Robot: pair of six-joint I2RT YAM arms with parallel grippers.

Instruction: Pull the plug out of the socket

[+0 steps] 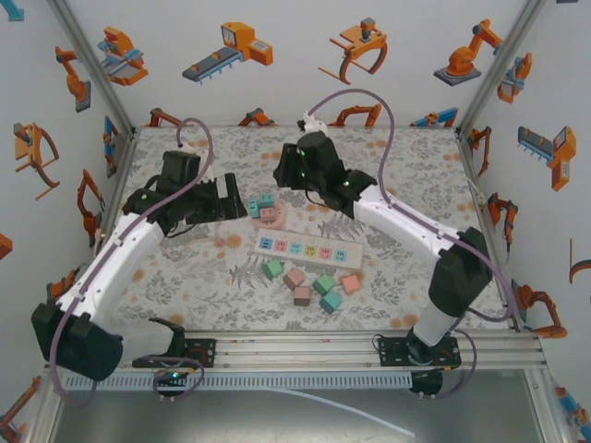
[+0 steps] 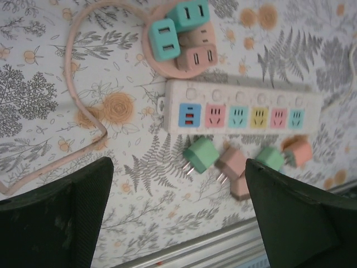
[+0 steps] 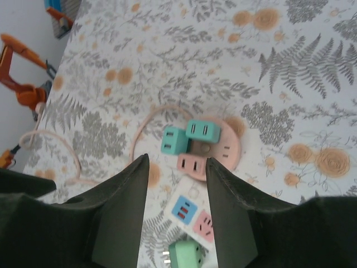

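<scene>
My left gripper grabs the nearer teal plug (image 1: 252,209) (image 2: 164,40) next, across the plug's sides on either side of its slotted side, to pull it off the round pink socket.
The long white power strip (image 1: 309,247) lies mid-table with all its pastel outlets bare; it also shows in the left wrist view (image 2: 240,106) and the right wrist view (image 3: 187,209). Just beyond its left end sits a round pink socket hub (image 1: 268,214) (image 3: 226,148) carrying two teal cube plugs (image 3: 174,139) (image 3: 202,130) and a pink cube plug (image 3: 191,163). My right gripper (image 3: 177,159) is open above the hub, the pink plug lying just past its fingertips. My left gripper (image 2: 178,167) hangs open over the mat near the strip, holding nothing.
Several loose cube plugs, green (image 1: 273,269), pink (image 1: 295,278) and orange (image 1: 351,283), lie scattered in front of the strip. The hub's pink cable (image 2: 72,84) loops over the floral mat to the left. A metal rail (image 1: 305,349) runs along the near edge.
</scene>
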